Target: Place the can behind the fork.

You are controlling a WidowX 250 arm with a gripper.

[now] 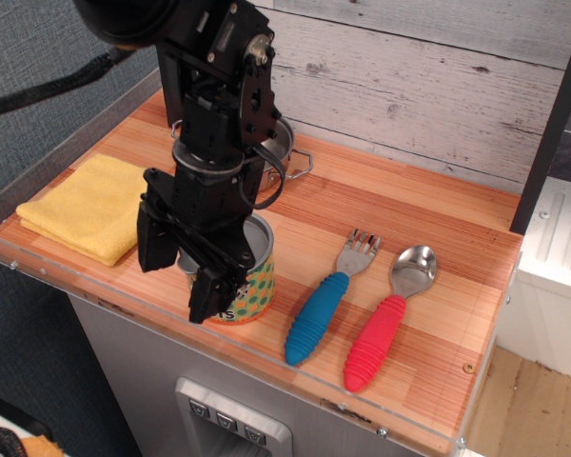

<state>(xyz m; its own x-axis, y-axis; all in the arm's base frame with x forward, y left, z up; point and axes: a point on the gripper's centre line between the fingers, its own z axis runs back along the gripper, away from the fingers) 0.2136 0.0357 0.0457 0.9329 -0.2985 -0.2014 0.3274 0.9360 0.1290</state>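
I should next push against the can's labelled side [254, 288] with my gripper, so that I can place the can behind the fork [325, 298].
The can [250, 277], with a yellow-orange label with green dots and a grey lid, stands near the front edge of the wooden counter [400, 205]. My black gripper [179, 276] is low at the can's left front. Its jaws stand wide apart, and the right finger [209, 288] covers the can's left side. I cannot tell whether the fingers touch the can. The fork [325, 298], with a blue ribbed handle and silver tines, lies to the right of the can with its tines pointing towards the back wall.
A red-handled spoon [385, 319] lies right of the fork. A steel pot [284, 152] stands behind the arm near the wall. A folded yellow cloth [86, 208] lies at the left. A clear rim [266, 357] edges the counter front.
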